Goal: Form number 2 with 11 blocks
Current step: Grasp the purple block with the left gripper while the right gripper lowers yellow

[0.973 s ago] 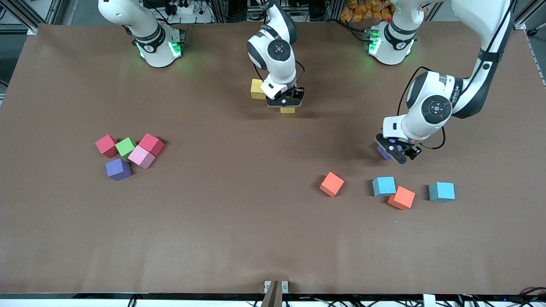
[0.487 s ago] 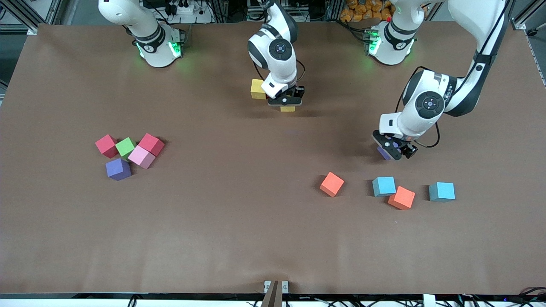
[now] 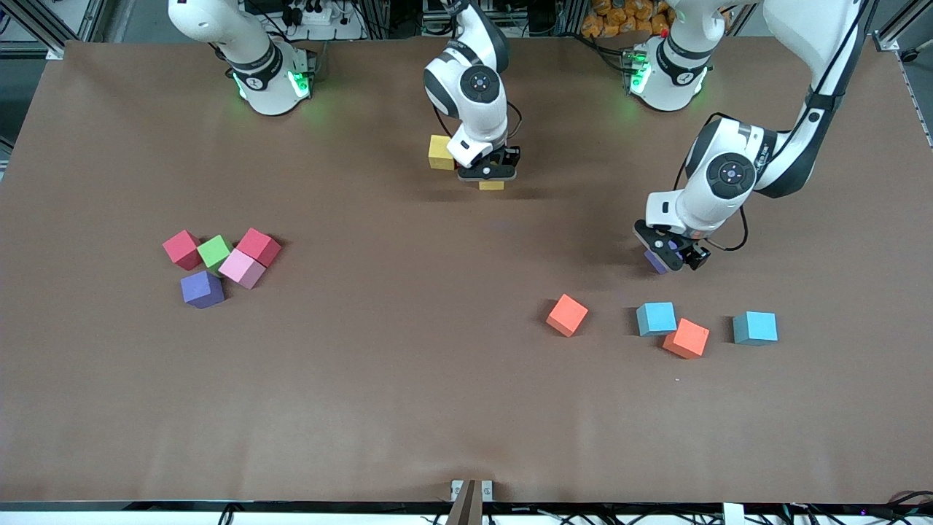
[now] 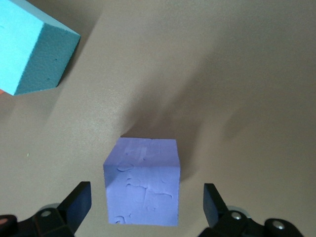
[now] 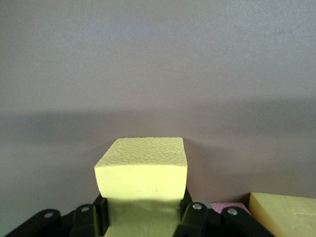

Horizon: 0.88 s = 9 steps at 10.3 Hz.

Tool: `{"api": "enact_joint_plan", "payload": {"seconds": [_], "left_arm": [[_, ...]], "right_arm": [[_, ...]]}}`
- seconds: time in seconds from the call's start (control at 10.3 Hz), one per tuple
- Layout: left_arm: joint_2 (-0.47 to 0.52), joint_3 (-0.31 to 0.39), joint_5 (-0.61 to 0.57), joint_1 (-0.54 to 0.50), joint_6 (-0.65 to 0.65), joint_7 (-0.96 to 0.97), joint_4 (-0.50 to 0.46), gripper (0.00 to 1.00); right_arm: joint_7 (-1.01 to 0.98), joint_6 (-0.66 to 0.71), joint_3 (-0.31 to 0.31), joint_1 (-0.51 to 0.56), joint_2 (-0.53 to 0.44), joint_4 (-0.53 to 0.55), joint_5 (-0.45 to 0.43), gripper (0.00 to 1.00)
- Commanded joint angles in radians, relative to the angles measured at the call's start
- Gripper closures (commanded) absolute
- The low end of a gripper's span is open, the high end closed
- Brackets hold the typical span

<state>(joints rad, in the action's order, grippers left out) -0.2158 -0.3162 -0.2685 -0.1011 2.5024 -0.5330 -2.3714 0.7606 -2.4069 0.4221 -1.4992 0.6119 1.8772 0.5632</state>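
My left gripper needs to go lower before it closes on the block, because my left gripper's fingers are above the purple block's top [image 3: 657,263] [image 4: 143,193].
My right gripper [image 3: 490,175] is shut on a yellow block [image 3: 491,186], low over the table's middle near the robot bases; the right wrist view shows the block [image 5: 141,170] between the fingers [image 5: 101,215]. A second yellow block [image 3: 439,152] lies beside it and also shows in the right wrist view [image 5: 284,212], with a pink sliver [image 5: 229,206] next to it. My left gripper [image 3: 665,254] is open around a purple block [image 3: 656,261] on the table. In the left wrist view the block [image 4: 143,182] sits between the fingertips [image 4: 79,200] with gaps on both sides. No number 2 shows.
Nearer the front camera than the left gripper lie an orange block [image 3: 567,314], a light blue one [image 3: 656,318], another orange [image 3: 686,337] and another light blue [image 3: 755,327]. Toward the right arm's end sit red [image 3: 181,249], green [image 3: 214,251], red [image 3: 258,246], pink [image 3: 241,268] and purple [image 3: 202,289] blocks.
The left arm has shifted slightly toward the table's middle, its open gripper staying around the purple block. The right gripper with the yellow block has barely moved.
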Motion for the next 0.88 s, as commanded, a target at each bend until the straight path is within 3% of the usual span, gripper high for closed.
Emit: {"api": "enact_joint_plan", "payload": {"seconds": [0.0, 0.1, 0.19, 0.78], "left_arm": [[0.01, 0.003, -0.021, -0.003, 0.032, -0.013, -0.017, 0.0], [0.004, 0.005, -0.023, -0.002, 0.045, -0.013, -0.019, 0.0], [-0.005, 0.015, -0.029, 0.0, 0.055, -0.013, -0.019, 0.0], [-0.046, 0.037, -0.047, -0.002, 0.101, -0.013, -0.017, 0.0]], "right_arm": [[0.025, 0.017, 0.003, -0.018, 0.031, -0.01, -0.006, 0.52], [0.025, 0.017, 0.003, -0.016, 0.031, -0.013, -0.006, 0.06], [0.023, 0.017, 0.004, -0.015, 0.031, -0.013, -0.006, 0.0], [0.017, 0.019, 0.007, 0.019, 0.011, -0.03, -0.003, 0.0]]}}
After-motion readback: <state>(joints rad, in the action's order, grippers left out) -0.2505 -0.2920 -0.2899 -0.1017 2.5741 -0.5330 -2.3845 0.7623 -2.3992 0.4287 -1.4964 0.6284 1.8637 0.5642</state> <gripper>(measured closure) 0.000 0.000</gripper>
